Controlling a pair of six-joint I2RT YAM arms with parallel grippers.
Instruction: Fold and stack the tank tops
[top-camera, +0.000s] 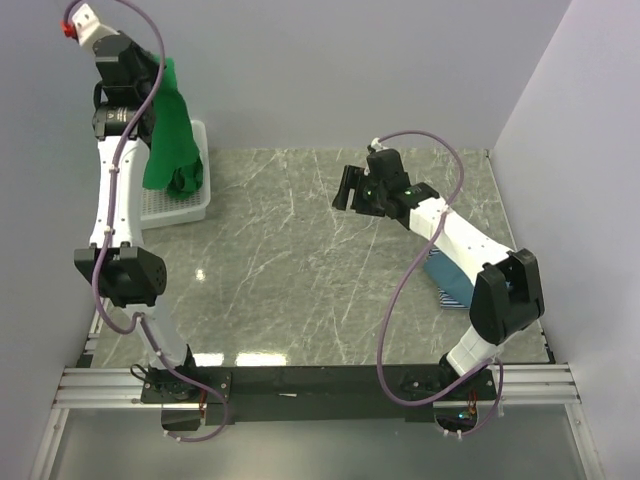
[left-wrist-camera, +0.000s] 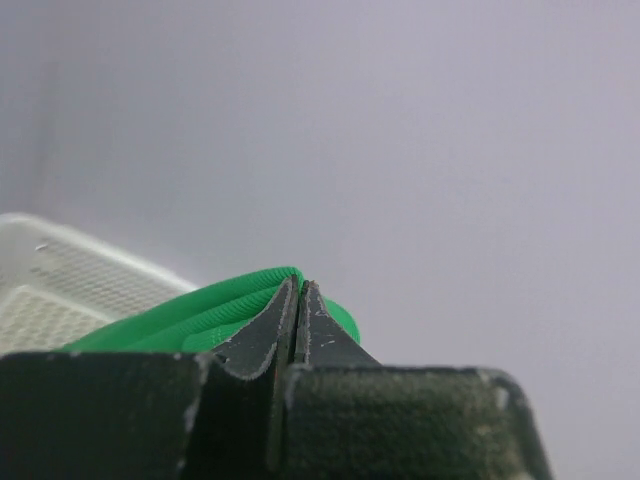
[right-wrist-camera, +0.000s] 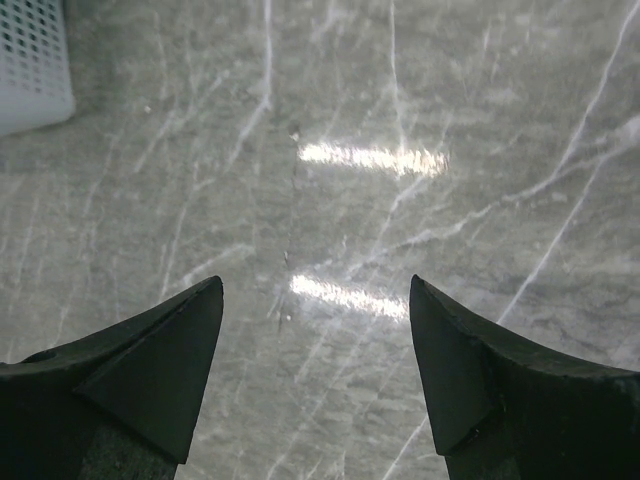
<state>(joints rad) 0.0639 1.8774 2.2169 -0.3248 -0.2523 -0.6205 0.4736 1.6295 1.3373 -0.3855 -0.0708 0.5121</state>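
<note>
I should grab the hanging green tank top with my right gripper by a free edge corner (top-camera: 187, 180), away from my left gripper, to spread it for folding.
A bright green tank top (top-camera: 172, 140) hangs from my left gripper (top-camera: 158, 72), which is raised high at the back left and shut on the top's upper edge. In the left wrist view the green cloth (left-wrist-camera: 200, 315) bulges round the closed gripper (left-wrist-camera: 298, 285). Its lower end droops into the white basket (top-camera: 185, 210). My right gripper (top-camera: 345, 190) hovers open over the middle of the marble table, nothing between its fingers (right-wrist-camera: 315, 285). A folded teal-blue tank top (top-camera: 438, 268) and a navy-and-white striped one (top-camera: 452, 297) lie at the right, mostly hidden under the right arm.
The white lattice basket (right-wrist-camera: 30, 60) stands at the table's back left corner against the wall. Grey walls close in the left, back and right sides. The marble table (top-camera: 290, 270) stretches between the two arms.
</note>
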